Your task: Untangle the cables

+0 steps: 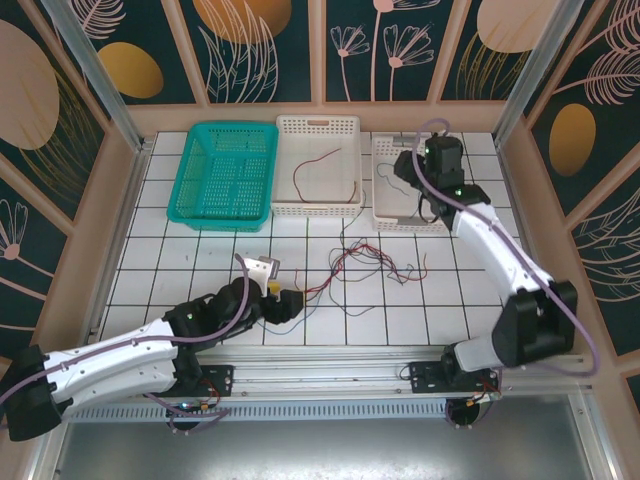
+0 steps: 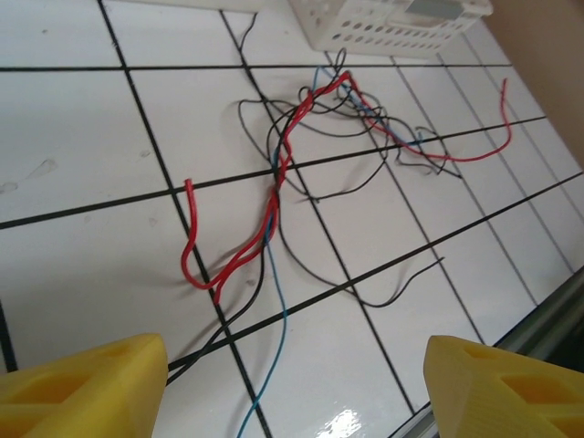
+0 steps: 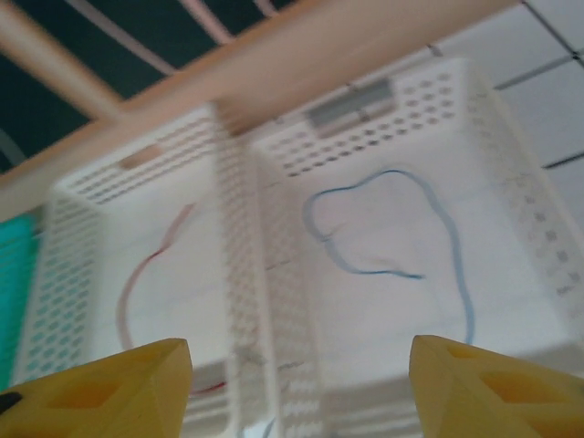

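Observation:
I should grab the red cable by its loose end (image 2: 191,203) with my left gripper. The tangle then stays open for my right gripper to untangle.
A loose tangle of red, black and blue cables (image 1: 358,262) lies on the tiled table in the middle. In the left wrist view this tangle (image 2: 285,160) spreads just ahead of my left gripper (image 2: 292,392). That gripper is open, and a blue strand and a black strand run between its yellow fingertips (image 2: 87,388) on the table. My left gripper (image 1: 285,298) sits low at the tangle's near-left end. My right gripper (image 1: 426,203) hangs open over the right white basket (image 1: 385,215), empty. Below it a single blue cable (image 3: 429,219) lies in that basket. A red cable (image 3: 137,283) lies in the middle white basket (image 1: 318,125).
A teal basket (image 1: 225,175) stands at the back left beside the two white ones. A metal rail (image 1: 330,355) runs along the table's near edge. Wooden walls close in the back and sides.

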Available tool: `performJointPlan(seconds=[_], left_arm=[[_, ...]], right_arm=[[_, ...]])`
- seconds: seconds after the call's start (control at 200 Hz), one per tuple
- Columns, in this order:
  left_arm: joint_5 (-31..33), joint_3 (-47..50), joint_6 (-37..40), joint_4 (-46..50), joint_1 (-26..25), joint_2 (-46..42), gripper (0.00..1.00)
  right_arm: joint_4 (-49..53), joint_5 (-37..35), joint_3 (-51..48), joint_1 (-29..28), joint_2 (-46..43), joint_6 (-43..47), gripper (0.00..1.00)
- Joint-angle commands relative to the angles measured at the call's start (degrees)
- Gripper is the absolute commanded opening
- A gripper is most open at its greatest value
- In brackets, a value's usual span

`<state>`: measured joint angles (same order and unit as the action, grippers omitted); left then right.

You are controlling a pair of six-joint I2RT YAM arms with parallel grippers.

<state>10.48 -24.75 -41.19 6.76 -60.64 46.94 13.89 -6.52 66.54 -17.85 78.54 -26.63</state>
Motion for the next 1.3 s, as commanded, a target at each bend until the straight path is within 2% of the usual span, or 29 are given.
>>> performJointPlan(seconds=[0.0, 0.16, 0.38, 0.675, 0.74, 0.926, 0.981, 1.131, 1.296], left_arm=[[0.86, -0.46, -1.21, 1.9, 0.27, 2.18, 0.74], [2.48, -1.82, -2.23, 0.58, 0.26, 7.29, 0.74], [6.52, -7.62, -0.55, 0.26, 1.21, 17.99, 0.74], [4.69, -9.61, 1.56, -3.27, 6.14, 28.5, 0.61], [4.27, -9.96, 2.03, -3.81, 6.74, 30.14, 0.57], [3.75, -12.09, 2.79, -5.04, 7.16, 33.53, 0.34], [3.84, -12.84, 2.87, -5.25, 7.2, 33.96, 0.29], [4.2, -14.42, 3.37, -5.28, 7.35, 34.3, 0.0], [4.18, -14.89, 2.86, -4.57, 7.36, 32.15, 0.0]], right_arm=[[-0.45, 2.97, -6.5, -5.95, -3.74, 1.4, 0.65], [-2.41, 1.65, -14.62, -12.97, -9.04, -0.64, 0.66], [-3.47, 1.34, -20.23, -17.66, -15.57, -2.17, 0.66], [-2.46, 1.43, -24.63, -20.91, -24.17, -3.4, 0.66], [-2.38, 1.99, -25.76, -21.07, -25.35, -4.0, 0.66], [-4.85, 5.38, -30.51, -21.7, -27.19, -6.21, 0.66], [-6.71, 8.43, -32.28, -21.96, -27.56, -6.65, 0.66], [-12.12, 13.94, -37.42, -22.44, -28.19, -7.59, 0.66], [-15.4, 15.93, -42.3, -22.67, -28.33, -9.26, 0.65]])
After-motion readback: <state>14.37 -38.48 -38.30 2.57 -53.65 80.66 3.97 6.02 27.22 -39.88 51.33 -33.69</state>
